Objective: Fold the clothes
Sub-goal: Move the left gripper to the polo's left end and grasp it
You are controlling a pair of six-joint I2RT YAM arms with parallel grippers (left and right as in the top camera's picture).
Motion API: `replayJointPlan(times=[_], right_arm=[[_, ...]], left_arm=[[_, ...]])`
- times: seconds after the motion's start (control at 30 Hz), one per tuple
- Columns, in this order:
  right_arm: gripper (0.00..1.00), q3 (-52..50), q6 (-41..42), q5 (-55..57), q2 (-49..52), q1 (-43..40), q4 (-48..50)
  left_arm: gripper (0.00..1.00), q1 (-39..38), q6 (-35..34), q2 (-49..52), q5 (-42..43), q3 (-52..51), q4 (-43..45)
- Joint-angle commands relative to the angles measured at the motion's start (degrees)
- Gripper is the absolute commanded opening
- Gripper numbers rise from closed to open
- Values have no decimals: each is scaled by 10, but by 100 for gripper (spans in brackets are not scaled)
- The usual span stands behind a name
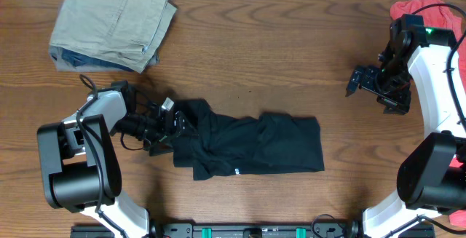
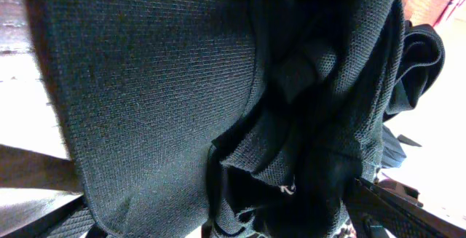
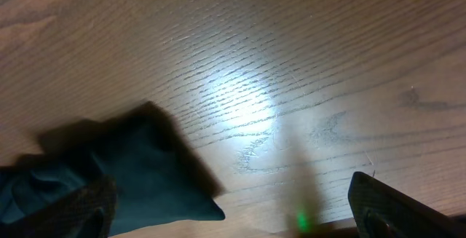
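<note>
My left gripper picks up the black shirt (image 1: 255, 147) by its bunched end (image 1: 183, 133) next. Then it folds that end over the rest of the shirt.
The black shirt (image 1: 255, 147) lies crumpled in a long band across the middle of the table, bunched at its left end. My left gripper (image 1: 172, 127) is at that bunched end. In the left wrist view its fingers (image 2: 226, 220) stand wide apart with black fabric (image 2: 167, 85) filling the space between them, and a small white mark (image 2: 287, 188) shows in the folds. My right gripper (image 1: 370, 94) is open and empty above bare wood at the far right, well away from the shirt. The right wrist view (image 3: 233, 216) shows a corner of the shirt (image 3: 109, 172) at lower left.
Folded khaki trousers (image 1: 113, 23) lie at the back left. A red T-shirt (image 1: 422, 9) sits at the back right corner, behind my right arm. The wooden table (image 1: 291, 49) shows between them.
</note>
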Motion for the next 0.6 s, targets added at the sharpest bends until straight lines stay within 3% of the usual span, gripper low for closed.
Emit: replayJointPlan(times=[0.0, 0.27, 0.57], right_arm=[[99, 7, -7, 2, -8, 1, 2], [99, 7, -7, 2, -8, 1, 2], [99, 7, -7, 2, -8, 1, 2]], left_arm=[[98, 20, 25, 20, -20, -11, 12], [98, 83, 51, 20, 2, -11, 4], [98, 56, 76, 20, 27, -14, -19]])
